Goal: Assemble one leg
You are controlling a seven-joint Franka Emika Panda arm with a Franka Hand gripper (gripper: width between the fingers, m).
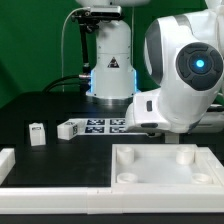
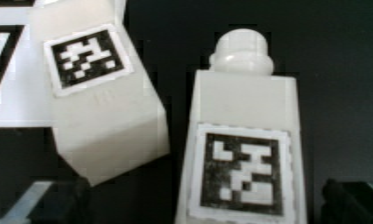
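My fingers are on either side of the tagged leg (image 2: 245, 175) and closing now would catch it, so my gripper closes next.
In the wrist view a stubby white leg (image 2: 245, 130) with a rounded tip and a square tag stands between my fingertips. My gripper (image 2: 208, 206) is open and straddles it, with a dark gap on each side. Two dark fingers show at the edges. A second white leg (image 2: 103, 95) with a tag lies tilted just beside the first. In the exterior view my gripper is hidden behind the arm's white wrist (image 1: 160, 105). Two more small legs (image 1: 37, 133) (image 1: 68, 128) sit on the dark table towards the exterior view's left.
The marker board (image 1: 102, 125) lies beside the arm, and its edge also shows in the wrist view (image 2: 2, 60). A wide white square panel (image 1: 165, 165) with round holes lies at the front. A white L-shaped fence (image 1: 20, 172) borders the front left.
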